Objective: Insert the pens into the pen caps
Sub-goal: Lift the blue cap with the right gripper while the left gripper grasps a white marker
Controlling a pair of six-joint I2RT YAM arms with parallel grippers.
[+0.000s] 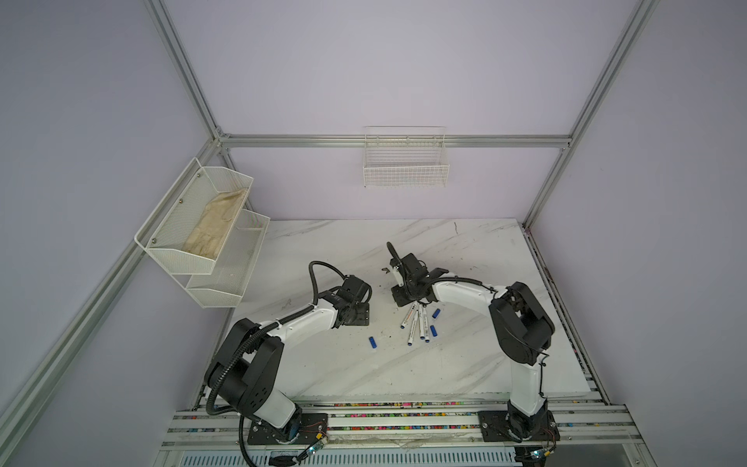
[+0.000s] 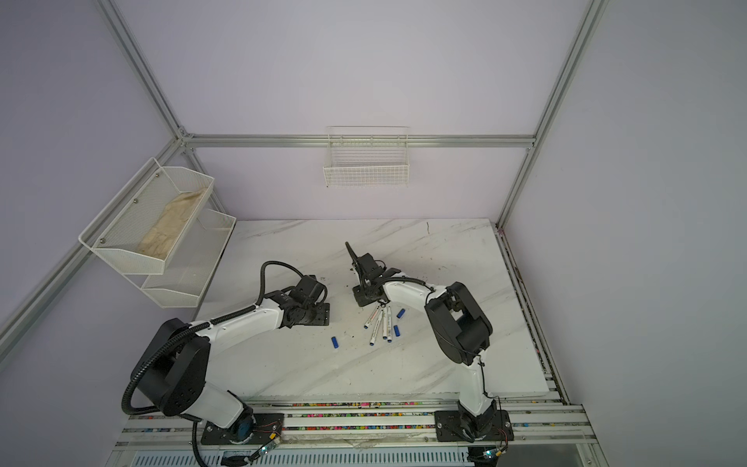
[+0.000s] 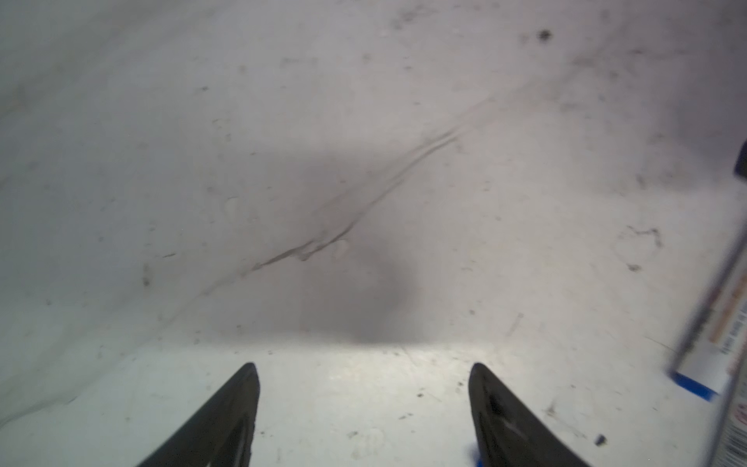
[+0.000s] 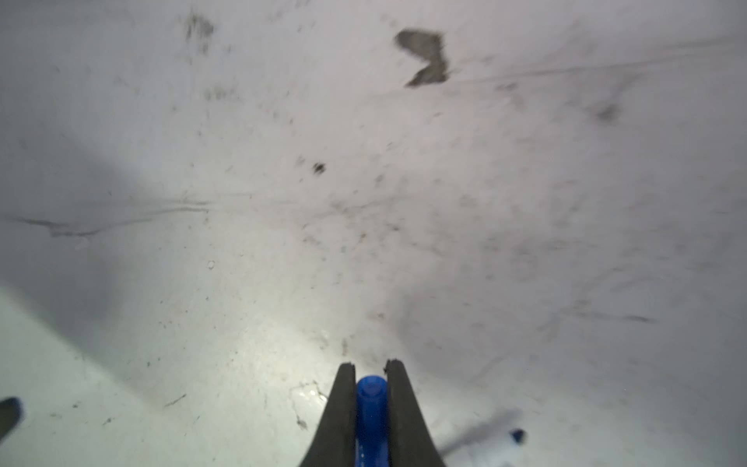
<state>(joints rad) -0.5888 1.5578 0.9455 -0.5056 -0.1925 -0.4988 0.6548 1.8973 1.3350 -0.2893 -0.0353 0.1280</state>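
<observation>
I will grab the white pen near its blue end with my left gripper. The pen's other end will stay free to go into the dark-blue cap.
In the right wrist view my right gripper (image 4: 371, 364) is shut on a dark-blue pen cap (image 4: 371, 400) that stands between its fingers, just above the marble table (image 4: 242, 283). In both top views this gripper (image 1: 414, 301) hangs at the far end of several white pens (image 1: 413, 328) (image 2: 378, 323) lying fanned out. Three more pen caps lie loose: two right of the pens (image 1: 436, 313) (image 1: 433, 330) and one left of them (image 1: 372, 342). My left gripper (image 3: 364, 366) (image 1: 359, 319) is open over bare table, left of the pens. Two pens show at the left wrist view's edge.
A white mesh shelf (image 1: 202, 226) with a folded cloth hangs on the left wall. A wire basket (image 1: 405, 161) hangs on the back wall. The marble table (image 1: 465, 364) ends at a rail with the arm bases in front.
</observation>
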